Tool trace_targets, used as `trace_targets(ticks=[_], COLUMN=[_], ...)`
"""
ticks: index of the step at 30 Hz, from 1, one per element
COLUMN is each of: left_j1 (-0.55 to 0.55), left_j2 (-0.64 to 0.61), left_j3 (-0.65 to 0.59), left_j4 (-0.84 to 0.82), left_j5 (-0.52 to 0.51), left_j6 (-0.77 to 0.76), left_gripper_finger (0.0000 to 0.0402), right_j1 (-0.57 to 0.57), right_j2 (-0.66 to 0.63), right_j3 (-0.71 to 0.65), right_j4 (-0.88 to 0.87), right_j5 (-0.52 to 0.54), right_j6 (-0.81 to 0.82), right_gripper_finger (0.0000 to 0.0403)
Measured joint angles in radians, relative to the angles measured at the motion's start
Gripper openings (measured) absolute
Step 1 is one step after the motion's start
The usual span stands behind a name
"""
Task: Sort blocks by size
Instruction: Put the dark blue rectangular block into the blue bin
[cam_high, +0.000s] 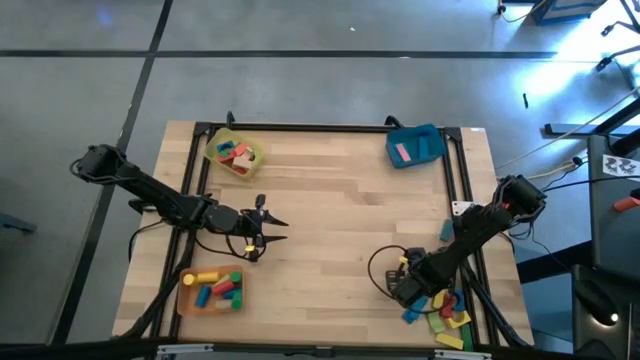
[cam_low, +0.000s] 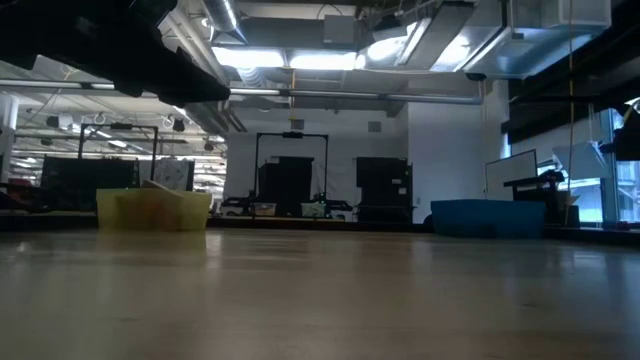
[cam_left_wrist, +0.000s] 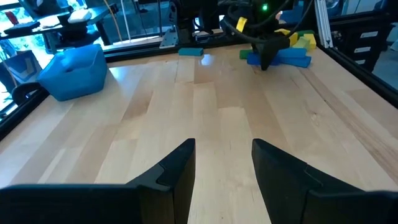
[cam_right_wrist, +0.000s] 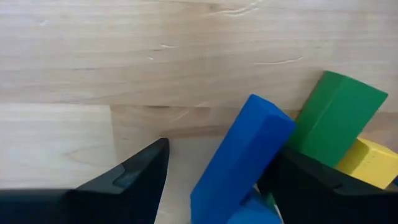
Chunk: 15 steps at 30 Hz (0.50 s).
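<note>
My right gripper's fingers reach down around the blue bar, one by the green block, so it closes now. Closing now would catch the bar.
A pile of blocks (cam_high: 443, 312), blue, green, yellow and red, lies at the table's near right. My right gripper (cam_high: 408, 290) hangs over the pile's left side, pointing down and open. A blue bar (cam_right_wrist: 244, 163) lies between its fingers, with a green block (cam_right_wrist: 336, 115) and a yellow one (cam_right_wrist: 368, 165) beside it. My left gripper (cam_high: 268, 232) waits open over bare wood at the table's left with nothing between its fingers (cam_left_wrist: 177, 171). Sorted blocks lie in the three trays. My right gripper comes at the blue bar (cam_right_wrist: 249, 143) from above, one finger (cam_right_wrist: 134, 177) on each side of it. The bar lies on the table, leaning on other blocks. Whether the finger (cam_right_wrist: 311, 186) on the green block's side touches it, I cannot tell.
A yellow tray (cam_high: 216, 150) stands at the far left, a blue tray (cam_high: 428, 140) with a pink block at the far right, and an orange tray (cam_high: 186, 296) at the near left. A single blue block (cam_left_wrist: 189, 51) lies by the right edge. Bare wood fills the middle.
</note>
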Motion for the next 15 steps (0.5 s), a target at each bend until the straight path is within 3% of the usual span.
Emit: trace_targets(ticks=[8,15], left_j1=[0.000,0.000], left_j2=[0.000,0.000], left_j3=[0.000,0.000], left_j4=[-0.001,-0.002], left_j5=[0.000,0.000], left_j6=[0.001,0.006], left_gripper_finger=[0.0143,0.0143], right_j1=[0.000,0.000], right_j2=[0.000,0.000], right_j3=[0.000,0.000], right_j4=[0.004,0.006], right_j5=[0.013,0.060], right_j6=[-0.005,-0.053], right_gripper_finger=[0.0249,0.0204])
